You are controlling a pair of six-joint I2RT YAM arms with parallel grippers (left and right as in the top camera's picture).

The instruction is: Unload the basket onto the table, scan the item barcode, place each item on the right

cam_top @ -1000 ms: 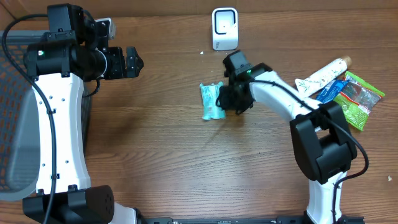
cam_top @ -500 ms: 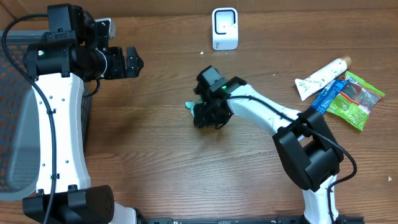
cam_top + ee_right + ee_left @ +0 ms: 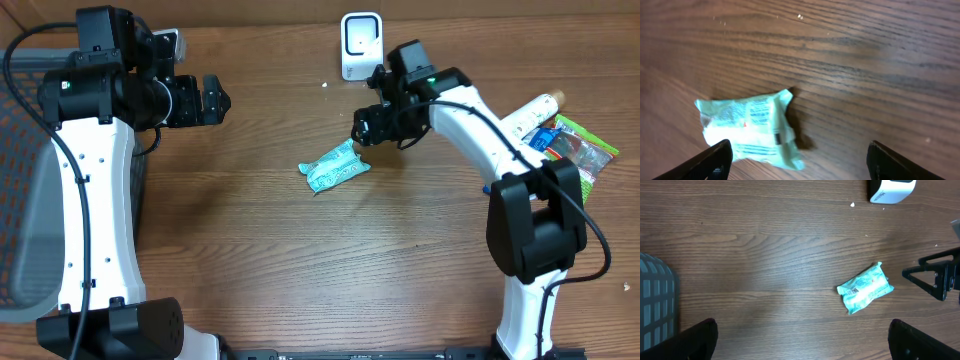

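Observation:
The barcode of the teal snack packet should stay uncovered to scan, so my right gripper will grip the packet by the end away from its barcode [image 3: 353,161] [image 3: 781,132] next.
The item, a teal snack packet [image 3: 333,166], lies flat on the wooden table, apart from both grippers; its printed side faces up [image 3: 865,287]. My right gripper [image 3: 368,128] hovers just up and right of it, open and holding nothing. In the right wrist view the packet [image 3: 747,130] lies below and ahead of the open gripper [image 3: 800,165], near the left fingertip [image 3: 715,160]. The white scanner [image 3: 361,45] stands at the table's back edge. My left gripper [image 3: 212,100] hangs wide open at the left, empty [image 3: 802,347].
A white tube [image 3: 520,122], a blue item [image 3: 540,140] and a green packet [image 3: 575,158] lie at the right. A dark mesh basket [image 3: 20,200] stands at the left edge, its corner also showing in the left wrist view [image 3: 655,300].
The right gripper moved leftward over the teal packet, turned it on the table, and has drawn back up and to the right towards the scanner. The left arm has not moved.

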